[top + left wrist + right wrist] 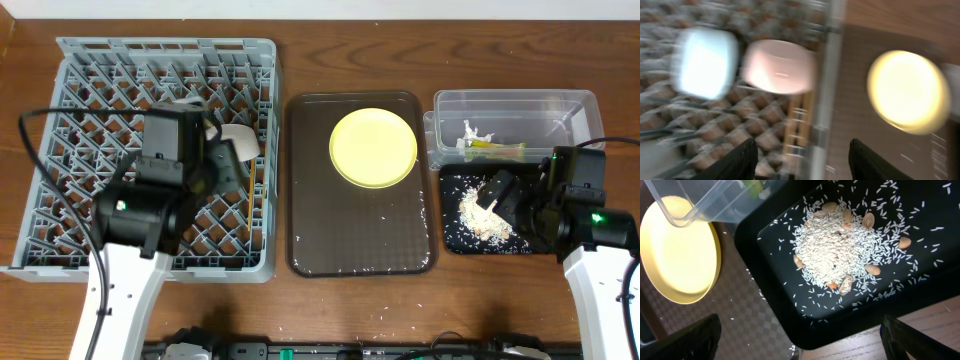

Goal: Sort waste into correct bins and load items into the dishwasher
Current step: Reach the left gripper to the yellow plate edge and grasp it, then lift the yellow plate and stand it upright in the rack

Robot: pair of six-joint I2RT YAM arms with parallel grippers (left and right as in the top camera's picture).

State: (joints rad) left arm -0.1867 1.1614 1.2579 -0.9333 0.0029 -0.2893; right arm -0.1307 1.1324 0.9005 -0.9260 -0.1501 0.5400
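Note:
The yellow plate [373, 147] has to load upright with its far edge free, so I should grab its rim nearest the dish rack next with my left gripper.
The grey dish rack [60, 150] stands at the left. My left gripper [222, 165] hangs over its right side, open and empty [805, 162]. The blurred left wrist view shows a light blue bowl [705, 62] and a beige bowl [780, 65] in the rack, and wooden chopsticks [797, 122] by its right wall. The yellow plate [373, 147] lies on the brown tray. The clear tub [520, 105] holds the green-and-yellow wrapper [490, 147]. My right gripper [500, 190] is open wide and empty [800, 340] above the black tray [450, 240], which holds the rice crumbs [832, 247]. I cannot make out the white cup.
The dark brown serving tray [310, 230] lies between the rack and the bins, with a few stray rice grains on it. More grains lie on the wooden table near the front edge [380, 335]. Each arm's cable loops beside it.

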